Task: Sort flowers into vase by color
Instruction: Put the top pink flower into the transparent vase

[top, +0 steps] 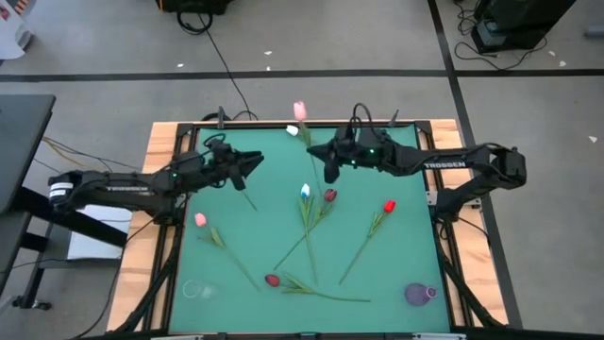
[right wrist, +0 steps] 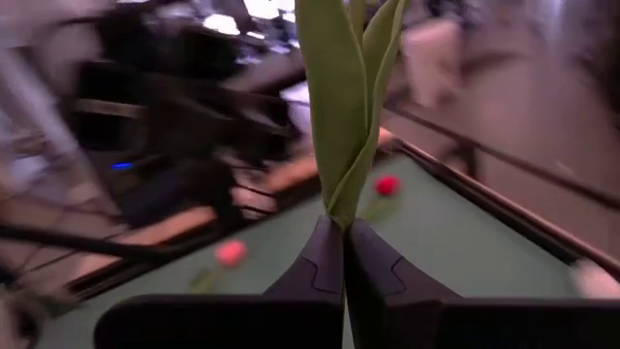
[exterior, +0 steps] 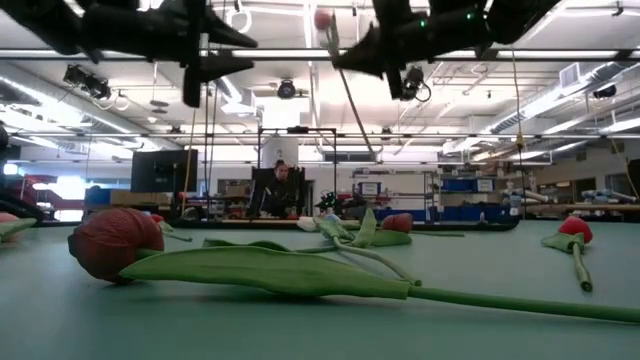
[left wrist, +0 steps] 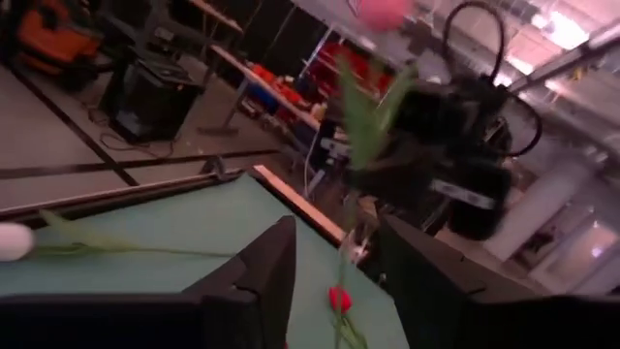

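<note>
I should grab the pink tulip's stem at the leaf base with my left gripper next. Then I can bring the pink tulip to the clear vase [top: 194, 290].
My right gripper [top: 329, 170] is raised over the table's far middle, shut on a pink tulip [top: 300, 111] whose head [exterior: 322, 18] stands above it. My left gripper [top: 255, 165] hovers open just left of that flower, level with it, and touches nothing; in its wrist view the stem [left wrist: 345, 242] shows beyond its open fingers [left wrist: 336, 233]. A white tulip [top: 293, 129] lies by the far edge. A pink tulip [top: 200, 219], two dark red ones [top: 272, 280] [top: 329, 195], a red one [top: 389, 205] and a pale one [top: 305, 191] lie flat on the mat. My right gripper [right wrist: 342, 228] pinches the pink tulip's stem between its two fingers, right where the leaves [right wrist: 341, 208] branch off. The flower is lifted clear of the table and stands nearly upright. Its leaves and head rise above the fingers, and the bare lower stem [exterior: 352, 105] hangs below them.
A purple vase [top: 420, 294] stands at the near right corner and a clear glass one [top: 195, 290] at the near left. The green mat [top: 406, 246] has a raised black frame around it. Loose stems cross the mat's middle.
</note>
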You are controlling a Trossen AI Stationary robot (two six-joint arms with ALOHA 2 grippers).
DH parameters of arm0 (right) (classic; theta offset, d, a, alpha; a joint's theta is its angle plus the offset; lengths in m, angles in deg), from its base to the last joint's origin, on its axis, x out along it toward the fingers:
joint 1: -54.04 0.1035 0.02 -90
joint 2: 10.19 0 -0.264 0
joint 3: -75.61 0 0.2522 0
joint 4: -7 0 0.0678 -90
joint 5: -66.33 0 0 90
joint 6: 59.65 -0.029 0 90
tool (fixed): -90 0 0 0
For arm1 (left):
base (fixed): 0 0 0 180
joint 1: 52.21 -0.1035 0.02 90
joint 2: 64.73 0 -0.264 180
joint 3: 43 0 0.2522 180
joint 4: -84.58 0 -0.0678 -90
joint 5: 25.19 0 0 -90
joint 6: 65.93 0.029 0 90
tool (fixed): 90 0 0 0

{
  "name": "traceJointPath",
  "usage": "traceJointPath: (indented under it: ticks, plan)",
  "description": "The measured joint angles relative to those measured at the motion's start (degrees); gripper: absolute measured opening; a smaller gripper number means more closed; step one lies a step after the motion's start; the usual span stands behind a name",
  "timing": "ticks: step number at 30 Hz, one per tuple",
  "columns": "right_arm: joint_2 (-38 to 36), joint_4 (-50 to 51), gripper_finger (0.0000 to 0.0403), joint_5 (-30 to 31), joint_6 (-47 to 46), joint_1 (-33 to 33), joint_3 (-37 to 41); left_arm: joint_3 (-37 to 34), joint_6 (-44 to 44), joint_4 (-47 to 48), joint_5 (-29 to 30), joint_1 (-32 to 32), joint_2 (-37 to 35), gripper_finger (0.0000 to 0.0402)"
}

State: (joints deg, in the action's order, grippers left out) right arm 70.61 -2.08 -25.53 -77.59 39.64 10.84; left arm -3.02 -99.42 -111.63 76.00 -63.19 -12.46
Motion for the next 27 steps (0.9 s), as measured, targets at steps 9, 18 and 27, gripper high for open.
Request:
traceJointPath:
  ticks: [9, 18, 27]
  plan:
    - [0.5, -3.5, 0.0002, -0.8, 4.8, 3.9, -0.1, 16.1, 13.4, 5.7, -3.4, 0.0, 13.3, 0.0257]
    - [0.5, -7.4, 0.0003, 1.5, 8.2, 4.6, -0.6, 27.8, 19.1, 10.0, -12.1, -0.8, 21.3, 0.0281]
    - [0.5, -9.8, 0.0003, 1.7, 9.6, 4.6, -0.6, 29.7, 18.3, 10.5, -12.6, -1.6, 22.0, 0.0186]
